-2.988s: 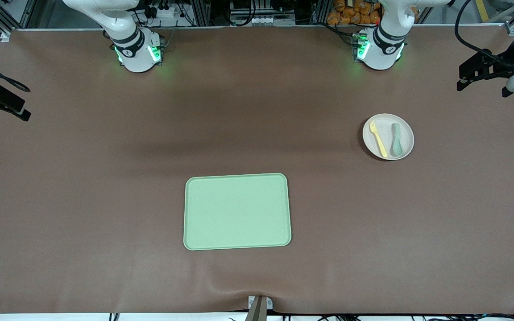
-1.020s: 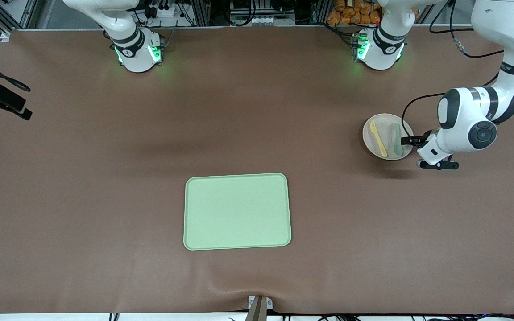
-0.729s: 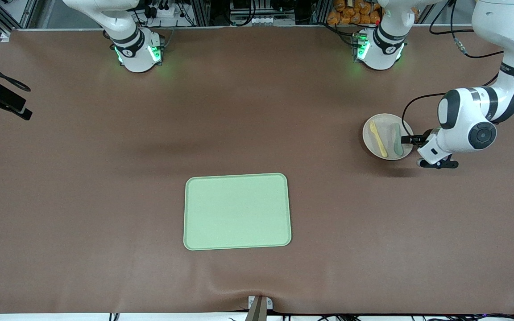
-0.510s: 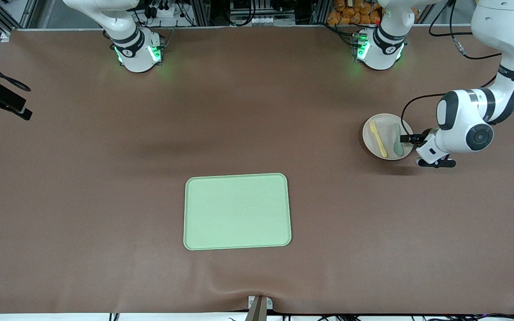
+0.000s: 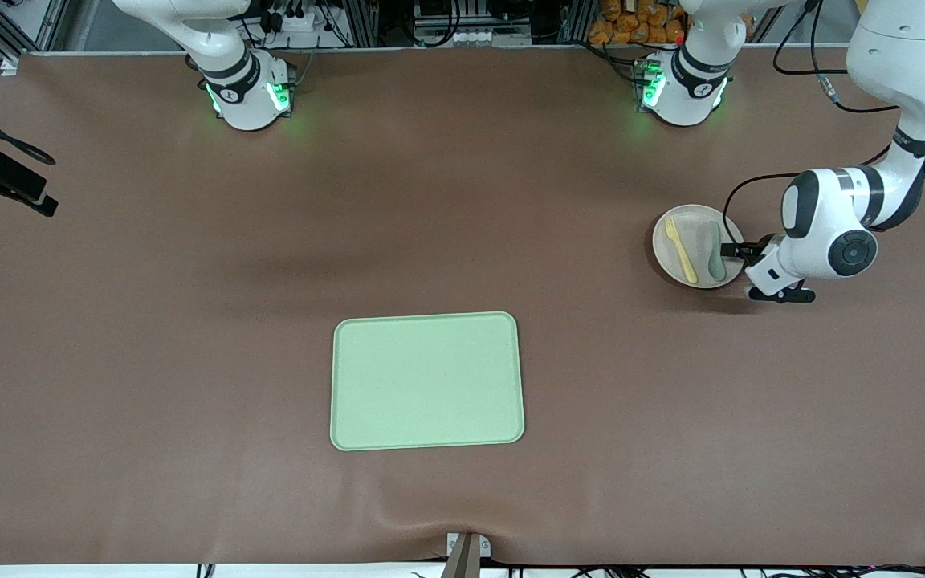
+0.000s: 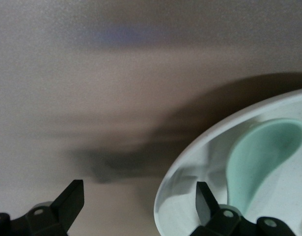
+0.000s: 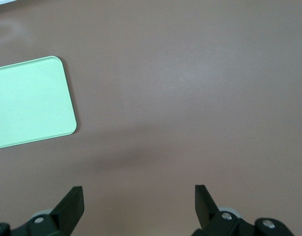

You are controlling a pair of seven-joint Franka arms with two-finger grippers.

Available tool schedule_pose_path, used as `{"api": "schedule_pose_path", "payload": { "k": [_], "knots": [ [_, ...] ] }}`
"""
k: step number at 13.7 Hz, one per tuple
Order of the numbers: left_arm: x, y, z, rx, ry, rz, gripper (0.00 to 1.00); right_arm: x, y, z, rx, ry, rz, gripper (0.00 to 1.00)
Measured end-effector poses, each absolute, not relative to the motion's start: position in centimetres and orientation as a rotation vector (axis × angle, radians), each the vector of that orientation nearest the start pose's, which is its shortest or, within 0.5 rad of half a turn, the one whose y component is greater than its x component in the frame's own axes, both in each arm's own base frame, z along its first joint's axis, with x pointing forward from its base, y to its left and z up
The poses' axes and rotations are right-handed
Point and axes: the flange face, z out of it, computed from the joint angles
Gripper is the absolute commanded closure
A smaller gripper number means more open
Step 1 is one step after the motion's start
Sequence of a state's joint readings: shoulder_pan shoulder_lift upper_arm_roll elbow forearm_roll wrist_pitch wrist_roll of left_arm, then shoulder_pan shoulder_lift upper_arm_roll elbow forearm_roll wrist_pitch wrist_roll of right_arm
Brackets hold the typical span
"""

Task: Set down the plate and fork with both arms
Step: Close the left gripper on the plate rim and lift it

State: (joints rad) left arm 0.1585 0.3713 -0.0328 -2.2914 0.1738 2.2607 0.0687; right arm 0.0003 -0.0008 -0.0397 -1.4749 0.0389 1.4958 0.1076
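Observation:
The left gripper grabs the beige plate by its rim next, to set it onto the light-green rectangular tray (image 5: 427, 381).
The beige plate (image 5: 693, 224) sits toward the left arm's end of the table. On it lie the yellow fork (image 5: 681, 250) and a grey-green spoon (image 5: 714, 252). My left gripper (image 5: 738, 254) is low at the plate's edge and open. In the left wrist view the left gripper (image 6: 139, 192) straddles the plate's rim (image 6: 187, 164): one finger is over the plate's inside near the spoon (image 6: 259, 164), the other over bare table. My right gripper (image 7: 139, 194) is open and empty, waiting over the table's edge at the right arm's end (image 5: 41, 201).
A light-green rectangular tray (image 5: 427, 380) lies mid-table, nearer to the front camera than the plate, and shows in the right wrist view as well (image 7: 28, 101). Brown cloth covers the table. Both green-lit arm bases (image 5: 247, 95) stand along the table's back edge.
The left arm swung in from the table's end to the plate's edge, then crept slightly closer over the last second. Plate, fork and spoon stay put. The right arm is still.

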Motion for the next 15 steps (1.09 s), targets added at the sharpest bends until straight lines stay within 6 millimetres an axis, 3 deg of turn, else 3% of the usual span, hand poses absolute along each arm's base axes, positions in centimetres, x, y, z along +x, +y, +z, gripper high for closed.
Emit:
{"api": "schedule_pose_path", "payload": {
  "k": [4, 6, 7, 8, 15],
  "knots": [
    [47.7, 6.2, 16.2, -3.018, 0.130, 0.623, 0.00, 54.7, -1.8, 66.3, -3.094, 0.225, -0.032, 0.00],
    [47.7, 6.1, 16.2, -3.018, 0.132, 0.623, 0.66, 54.7, -1.8, 66.3, -3.094, 0.225, -0.032, 0.00],
    [47.7, 6.1, 16.2, -3.018, 0.133, 0.623, 0.91, 54.7, -1.8, 66.3, -3.094, 0.225, -0.032, 0.00],
    [47.8, 6.0, 16.2, -3.018, 0.134, 0.623, 1.00, 54.7, -1.8, 66.3, -3.094, 0.225, -0.032, 0.00],
    [48.0, 5.2, 16.6, -3.019, 0.161, 0.610, 1.00, 54.7, -1.8, 66.3, -3.094, 0.226, -0.032, 0.00]
  ]
}}
